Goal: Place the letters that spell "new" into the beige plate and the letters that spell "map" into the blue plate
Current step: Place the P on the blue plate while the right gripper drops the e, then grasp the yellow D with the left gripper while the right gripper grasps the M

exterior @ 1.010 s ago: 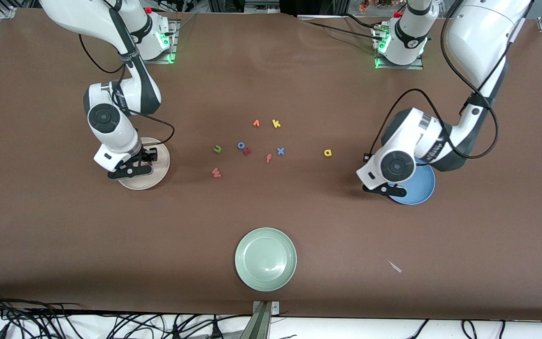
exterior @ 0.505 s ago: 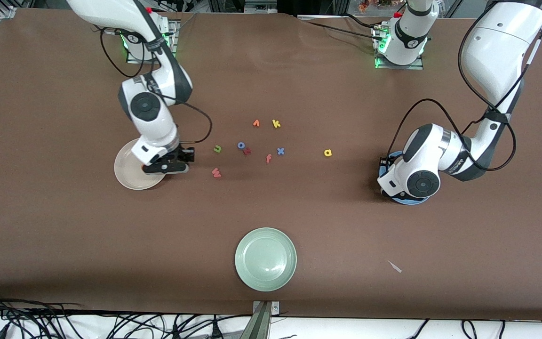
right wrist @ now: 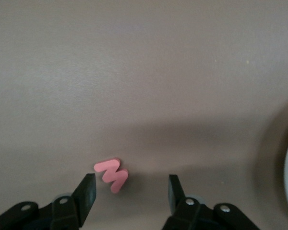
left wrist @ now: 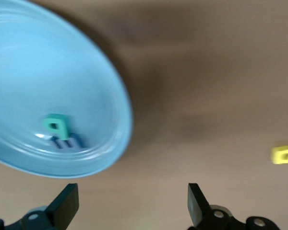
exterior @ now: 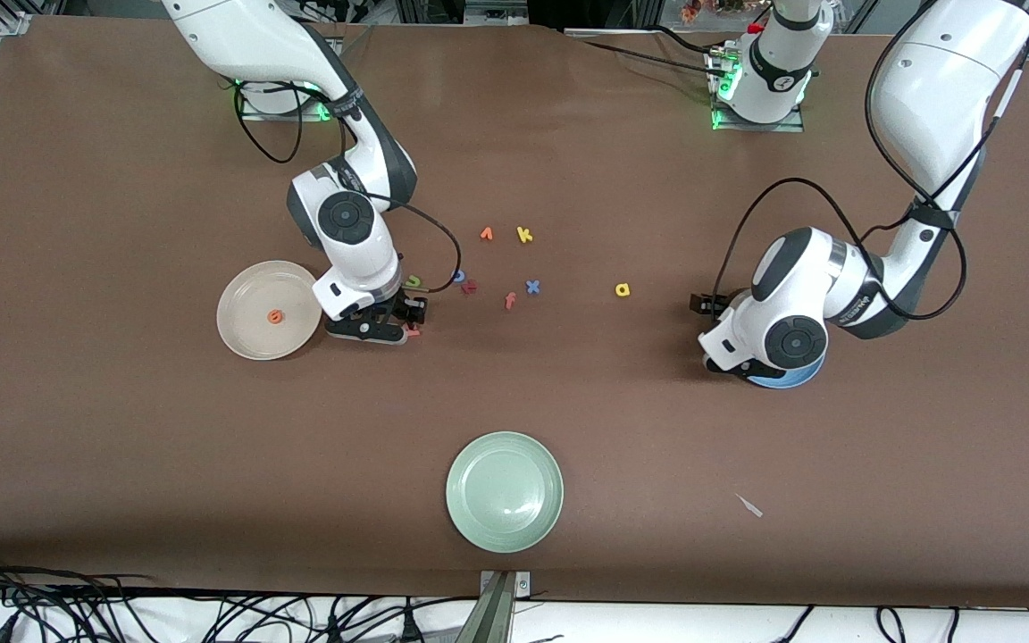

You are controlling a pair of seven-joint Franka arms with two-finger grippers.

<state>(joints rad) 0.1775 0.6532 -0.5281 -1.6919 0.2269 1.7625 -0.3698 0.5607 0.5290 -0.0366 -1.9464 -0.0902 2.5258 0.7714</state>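
My left gripper should next grab the yellow a by the outer edges around its hole (exterior: 623, 289) (left wrist: 284, 155), to spell "map" in the blue plate.
My right gripper (right wrist: 130, 191) is open and low over the table, with the salmon w (right wrist: 112, 175) lying between its fingertips, closer to one finger. In the front view the w (exterior: 412, 330) peeks out beside that hand, and the green n (exterior: 414, 282) lies just past it. The orange e (exterior: 274, 315) rests in the beige plate (exterior: 242, 335). My left gripper (left wrist: 130, 206) is open and empty just off the rim of the blue plate (left wrist: 19, 72), which holds the teal p (left wrist: 54, 124) and blue m (left wrist: 67, 142). The yellow a (exterior: 623, 289) lies on the table between the blue plate and the letter cluster.
Other letters lie mid-table: a blue round one (exterior: 458, 276), a dark red one (exterior: 469, 287), a salmon f (exterior: 509, 300), a blue x (exterior: 532, 287), an orange one (exterior: 486, 234) and a yellow k (exterior: 524, 235). A pale green plate (exterior: 505, 490) sits nearest the front camera.
My right arm has swung from over the beige plate to the w, and the e now shows in the plate. My left gripper has opened by the blue plate and shifted a little toward the a.
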